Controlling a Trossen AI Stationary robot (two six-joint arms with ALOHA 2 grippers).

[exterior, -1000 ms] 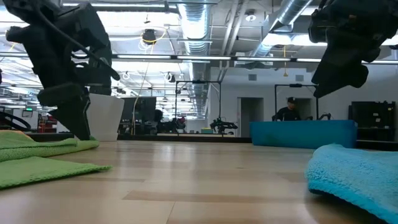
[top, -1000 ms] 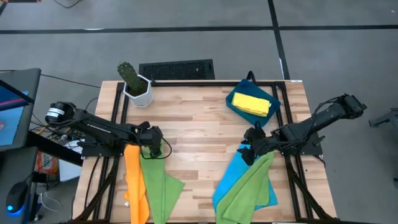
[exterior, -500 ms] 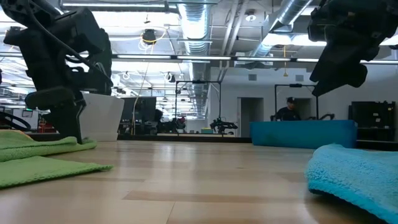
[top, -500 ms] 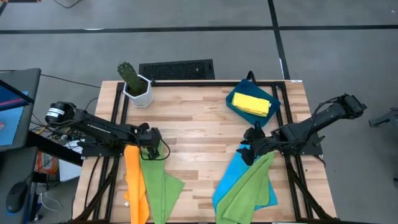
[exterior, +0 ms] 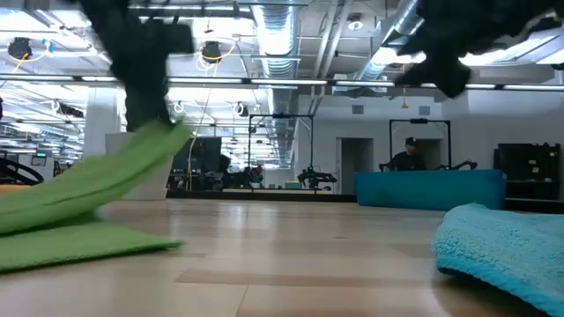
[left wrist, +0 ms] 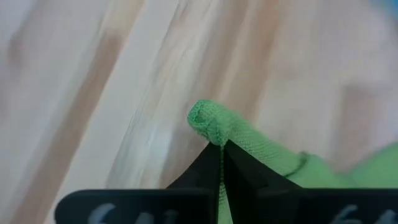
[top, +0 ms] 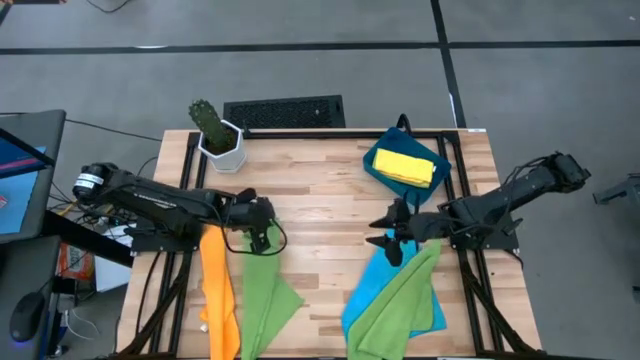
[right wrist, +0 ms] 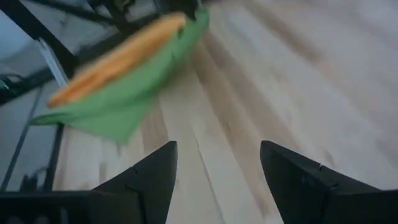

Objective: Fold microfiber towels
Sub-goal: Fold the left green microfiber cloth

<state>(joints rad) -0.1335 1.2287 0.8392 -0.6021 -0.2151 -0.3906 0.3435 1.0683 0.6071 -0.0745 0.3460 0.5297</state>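
The lime green towel (top: 265,295) needs to be spread flat for folding, so my right gripper should grab it by its free corner (top: 297,300) next.
A lime green towel (top: 265,295) lies at the table's near left, beside an orange towel (top: 215,290). My left gripper (top: 258,222) is shut on its far corner, raised above the wood. In the low view this green towel (exterior: 97,180) slants down from the gripper to the table. At the near right, a second green towel (top: 400,300) lies on a bright blue towel (top: 372,285). My right gripper (top: 392,235) hovers open over their far end, touching nothing. A yellow towel (top: 405,165) sits in the dark-blue tray (top: 375,160). My left gripper pinches the green towel's far corner (left wrist: 214,134) between its two fingertips (left wrist: 205,168); a small bunched tip (left wrist: 202,115) sticks out past them. The fingers slant down from the table's left. The corner is lifted clear; the towel (exterior: 53,220) hangs slanting, its near part on the table.
A potted cactus (top: 215,135) stands at the far left corner. Bare wood (top: 320,220) lies between the two arms. The orange towel and the near ends of the right-hand towels hang over the table's near edge.
My left gripper has taken hold of the green towel's far corner and risen with it, moving a little toward the table's right. The corner is lifted clear; the near part stays on the table. My right gripper has tipped upward and rolled, staying open.
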